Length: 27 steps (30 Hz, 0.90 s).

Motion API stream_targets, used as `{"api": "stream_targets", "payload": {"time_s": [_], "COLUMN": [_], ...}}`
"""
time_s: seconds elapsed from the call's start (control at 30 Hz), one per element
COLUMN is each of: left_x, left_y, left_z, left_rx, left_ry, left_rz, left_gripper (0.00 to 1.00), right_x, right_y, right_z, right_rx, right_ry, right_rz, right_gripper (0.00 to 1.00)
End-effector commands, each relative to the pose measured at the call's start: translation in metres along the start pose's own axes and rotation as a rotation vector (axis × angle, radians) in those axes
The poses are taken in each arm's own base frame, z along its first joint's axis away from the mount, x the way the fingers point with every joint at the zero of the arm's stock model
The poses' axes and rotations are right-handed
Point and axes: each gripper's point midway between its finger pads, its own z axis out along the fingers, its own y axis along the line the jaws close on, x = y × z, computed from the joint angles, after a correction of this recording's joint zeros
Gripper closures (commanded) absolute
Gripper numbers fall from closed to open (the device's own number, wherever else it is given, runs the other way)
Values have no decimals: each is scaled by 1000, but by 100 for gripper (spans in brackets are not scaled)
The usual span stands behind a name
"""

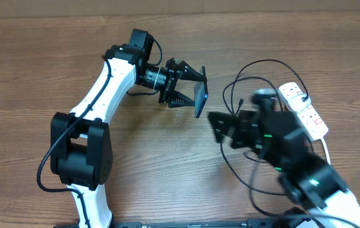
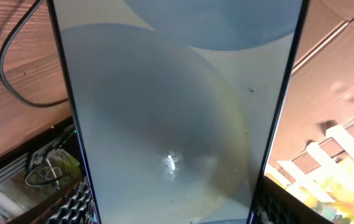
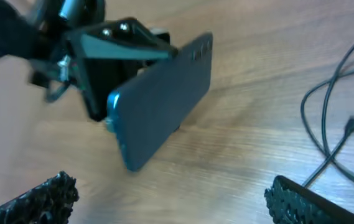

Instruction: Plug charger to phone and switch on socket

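I will next pinch the phone edge-on by its loose end [image 1: 199,109] [image 3: 130,133] with my right gripper, so my left gripper can grab the phone again for plugging in.
My left gripper [image 1: 198,90] is shut on the phone [image 1: 201,100], holding it edge-on above the table's middle. In the left wrist view the phone's pale blue-grey screen [image 2: 177,112] fills the frame between the ribbed fingers [image 2: 77,205]. In the right wrist view the phone [image 3: 161,99] hangs tilted over the wood, gripped at its far end. My right gripper [image 1: 223,128] stands open just right of the phone, nothing between its fingertips [image 3: 307,202]. The charger [image 1: 255,69] loops on the table beside the socket [image 1: 303,109]. Its connector tip [image 3: 353,122] lies free on the wood.
The socket's white cord [image 1: 326,149] runs toward the right arm. The charger's thin black cable [image 2: 15,74] curves over the wood in the left wrist view. Bare wooden tabletop [image 1: 167,164] spreads below the phone.
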Motion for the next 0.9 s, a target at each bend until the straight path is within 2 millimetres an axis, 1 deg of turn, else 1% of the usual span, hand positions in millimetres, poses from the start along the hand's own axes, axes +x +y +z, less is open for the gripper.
{"api": "stream_targets", "payload": {"time_s": [0.0,0.13,0.2,0.3,0.37,0.43,0.5,0.63,0.77,0.87], "left_x": [5,5,5,5,4,1,-1,-2,-6,-6], "left_y": [-13,-13,-13,-13,-12,-9,-7,-6,-1,0], "left_z": [-3,-3,-4,-4,-4,-4,-4,-3,-1,3], "left_rx": [31,30,31,30,27,11,-1,-8,-38,-53], "left_ry": [18,18,17,17,13,-6,-19,-24,-50,-52], "left_rz": [15,5,5,6,6,6,6,11,29,34], "left_gripper": [48,48,48,48,48,48,48,48,48,48], "right_x": [-16,-15,-15,-14,-16,-18,-16,-5,-3,-3], "right_y": [-1,5,7,9,12,14,14,8,22,24], "right_z": [18,42,54,67,72,77,82,92,95,96], "right_rx": [156,231,235,231,222,214,217,239,161,148], "right_ry": [-135,-196,-206,-213,-223,-234,-229,-192,-170,-170], "right_rz": [-45,-85,-87,-85,-87,-97,-99,-112,-105,-103], "right_gripper": [1,1,0,0,8,18,26,27,31,37]}}
